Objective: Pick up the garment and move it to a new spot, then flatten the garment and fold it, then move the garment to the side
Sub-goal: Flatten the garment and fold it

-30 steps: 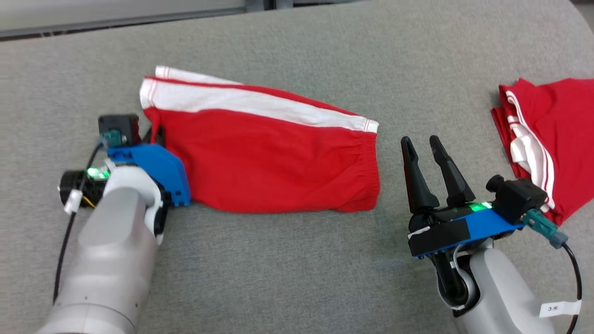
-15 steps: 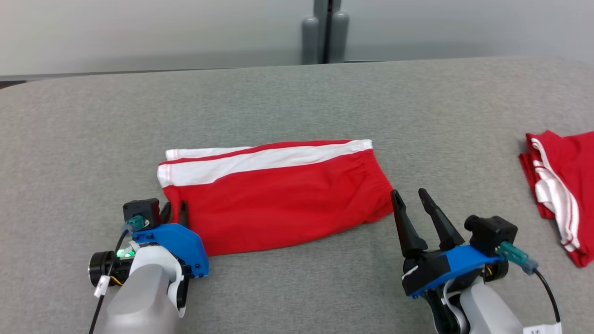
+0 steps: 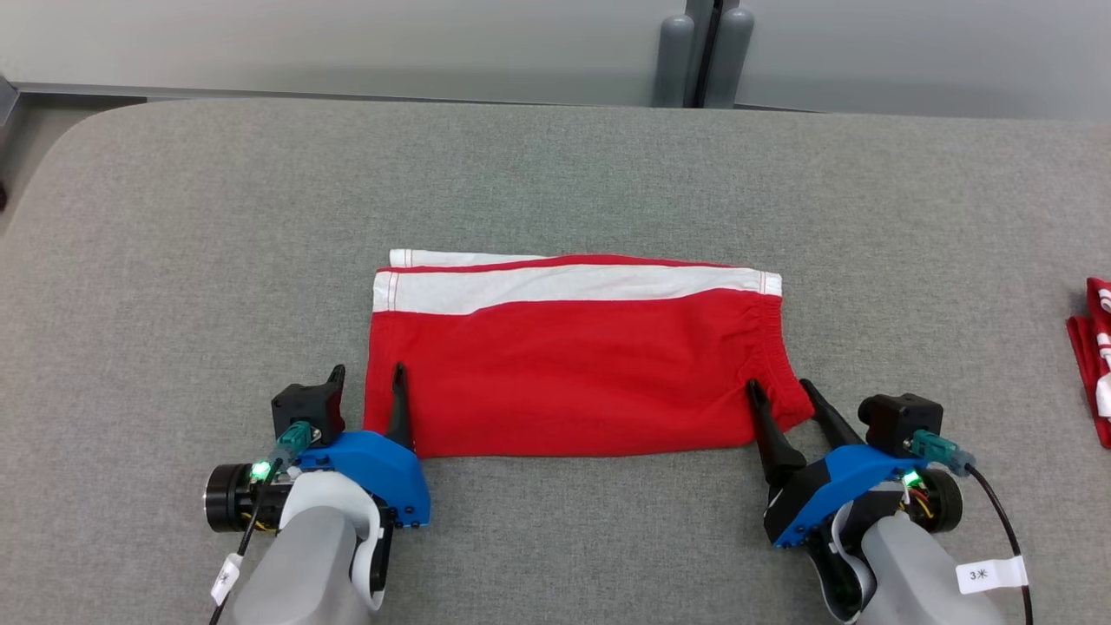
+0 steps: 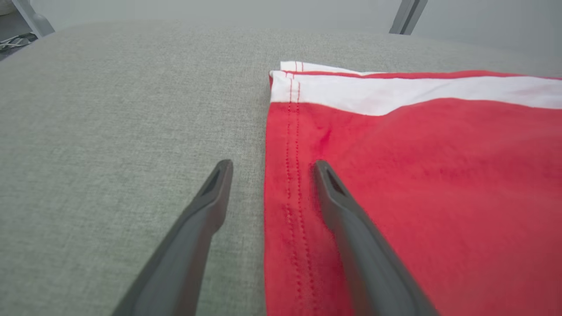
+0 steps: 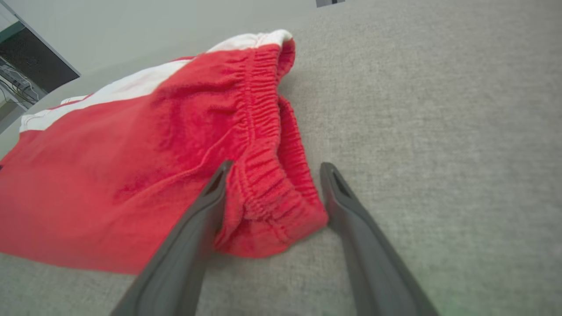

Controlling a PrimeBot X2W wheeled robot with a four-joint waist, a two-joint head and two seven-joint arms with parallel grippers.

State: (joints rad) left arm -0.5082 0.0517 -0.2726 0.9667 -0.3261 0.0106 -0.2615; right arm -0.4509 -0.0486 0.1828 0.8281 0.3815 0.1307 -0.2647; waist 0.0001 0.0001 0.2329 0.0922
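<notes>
I will fold the red shorts [image 3: 562,375], so next my right gripper will grab them by the gathered corner of their elastic waistband [image 3: 786,401].
The garment [image 3: 573,373], red shorts with a white side stripe, lies folded flat on the grey table [image 3: 555,174]. My left gripper [image 3: 368,373] stands open astride its near left hem. In the left wrist view the left gripper [image 4: 272,163] has one finger on the cloth and one on the garment [image 4: 417,153]. My right gripper [image 3: 779,386] is open around the near right corner. In the right wrist view the gathered waistband of the garment [image 5: 263,175] bunches between the fingers of the right gripper [image 5: 277,165], and the left one touches the fabric.
A second red and white garment [image 3: 1095,356] lies at the table's right edge. Beyond the table's far edge stand a pale wall and two grey posts [image 3: 707,52]. Bare grey cloth surrounds the shorts on all sides.
The camera has shifted, so the whole picture moved. My left gripper has opened and let go of the left hem. My right gripper has come down around the waistband corner.
</notes>
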